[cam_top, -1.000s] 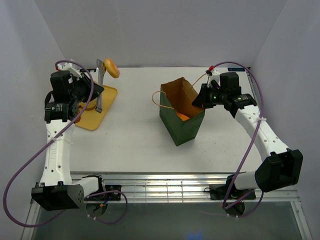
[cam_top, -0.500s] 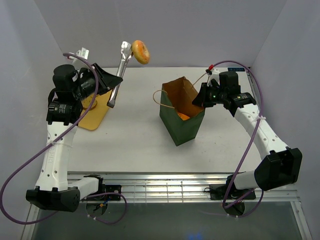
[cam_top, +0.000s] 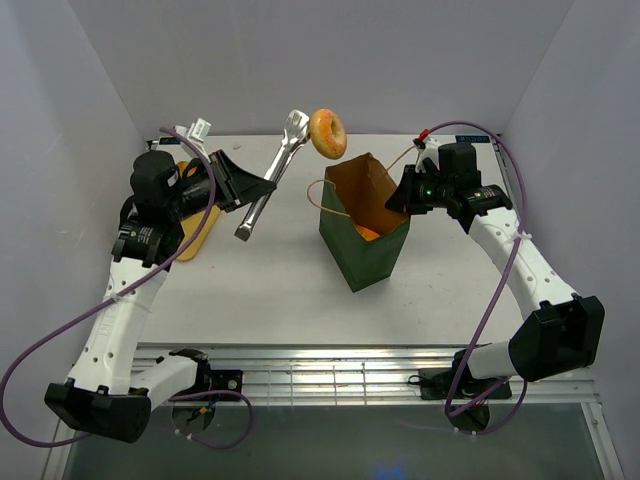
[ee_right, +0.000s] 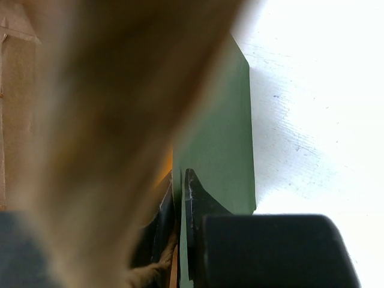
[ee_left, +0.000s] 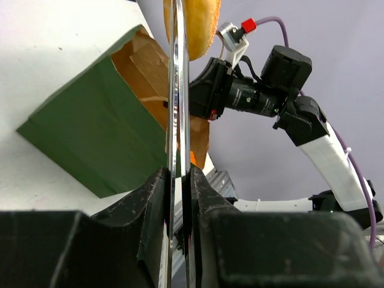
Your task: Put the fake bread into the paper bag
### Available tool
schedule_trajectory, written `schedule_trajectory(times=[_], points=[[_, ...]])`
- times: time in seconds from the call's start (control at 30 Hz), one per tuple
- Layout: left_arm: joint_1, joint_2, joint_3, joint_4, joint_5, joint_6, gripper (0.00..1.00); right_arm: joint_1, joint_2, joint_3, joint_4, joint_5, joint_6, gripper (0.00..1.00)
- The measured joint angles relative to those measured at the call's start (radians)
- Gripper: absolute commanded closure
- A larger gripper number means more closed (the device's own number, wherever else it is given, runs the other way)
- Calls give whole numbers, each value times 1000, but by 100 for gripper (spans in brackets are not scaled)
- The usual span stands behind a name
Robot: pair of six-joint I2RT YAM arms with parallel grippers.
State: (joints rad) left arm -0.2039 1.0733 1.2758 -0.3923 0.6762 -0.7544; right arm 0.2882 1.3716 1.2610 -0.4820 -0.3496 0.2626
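The bagel (cam_top: 328, 133) hangs beside the bag's open top and would miss it, so it is too early to open my left gripper; moving the gripper about 5 cm down and about 4 cm to the right should come next.
A golden-brown ring-shaped bagel (cam_top: 328, 133) of the fake bread hangs in the air, pinched at the tip of the metal tongs (cam_top: 270, 180). It is just above and left of the open mouth of the dark green paper bag (cam_top: 372, 250). My left gripper (cam_top: 238, 183) is shut on the tongs' handles (ee_left: 178, 90), with the bagel (ee_left: 195, 24) at the top of the left wrist view. Another orange bread piece (cam_top: 365, 233) lies inside the bag. My right gripper (cam_top: 400, 200) is shut on the bag's right wall (ee_right: 222, 138), one finger inside and one outside.
The flat yellow tray (cam_top: 197, 238) lies at the left, mostly hidden behind my left arm. A tan string handle (cam_top: 318, 200) loops off the bag's left side. White walls close in the table at the back and both sides.
My left arm has swung right and carried the tongs with the bagel from over the yellow tray to the bag's mouth. The right arm and the bag have not moved.
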Motion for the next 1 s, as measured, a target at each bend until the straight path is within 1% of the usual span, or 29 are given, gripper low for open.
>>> schedule_trajectory(times=[0.37, 0.47, 0.5, 0.53, 0.63, 0.67, 0.73, 0.77, 0.9, 1.0], points=[[-92, -3, -140, 117, 20, -51, 100, 0, -3, 0, -13, 10, 18, 86], [-113, -1, -177, 150, 19, -63, 96, 0, -3, 0, -15, 10, 19, 86], [-117, 0, -186, 160, 19, -67, 94, 0, -3, 0, -16, 10, 19, 86], [-121, 3, -190, 164, 19, -69, 89, 0, -3, 0, -16, 10, 19, 86], [-126, 13, -191, 186, 19, -74, 84, 0, -4, 0, -17, 10, 19, 86], [-127, 16, -191, 192, 18, -74, 79, 0, -5, 0, -17, 10, 19, 86], [-127, 20, -191, 199, 13, -75, 73, 0, -6, 0, -17, 10, 18, 86], [-127, 21, -191, 200, 10, -75, 67, 0, -6, 0, -17, 10, 19, 86], [-127, 22, -191, 209, -7, -78, 57, 0, -10, 0, -18, 10, 18, 86], [-127, 22, -193, 214, -14, -82, 52, 0, -11, 0, -19, 10, 18, 86]])
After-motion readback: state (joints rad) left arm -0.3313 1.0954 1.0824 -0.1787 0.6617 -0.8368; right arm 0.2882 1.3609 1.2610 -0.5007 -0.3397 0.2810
